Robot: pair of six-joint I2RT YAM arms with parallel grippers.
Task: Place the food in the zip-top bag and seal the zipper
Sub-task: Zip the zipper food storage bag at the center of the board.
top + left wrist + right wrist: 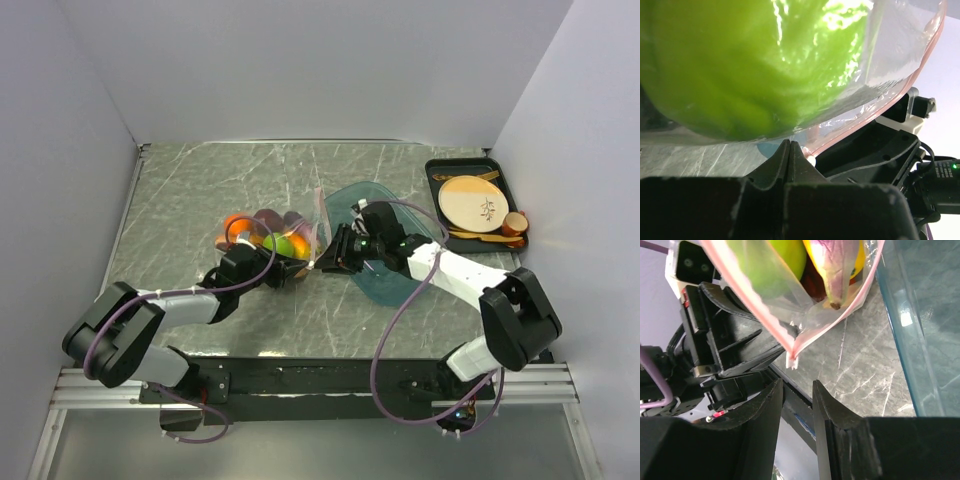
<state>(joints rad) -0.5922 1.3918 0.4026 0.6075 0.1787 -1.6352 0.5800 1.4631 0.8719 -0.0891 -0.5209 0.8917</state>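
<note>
The pink V meets at the zipper's white end tab [311,265] [792,361], so my right gripper should grab the zipper there next. It should then run along the zipper and seal it.
The clear zip-top bag [268,240] lies mid-table holding the food: a green apple [740,65], an orange [235,224] and a purple eggplant [836,270]. My left gripper [790,142] is shut, pinching the bag's film next to the pink zipper [900,92]. In the top view it [300,268] sits at the bag's near right corner. My right gripper [796,382] faces it, open, with nothing between its fingers. The zipper's white end tab [792,361] hangs just above the gap. From that corner the pink zipper [760,315] spreads apart in a V.
A teal translucent tray [385,282] lies under my right arm, its edge close on the right in the right wrist view [925,315]. A black tray [436,172] with a beige plate [470,200] and a cup stands at the back right. White walls enclose the table.
</note>
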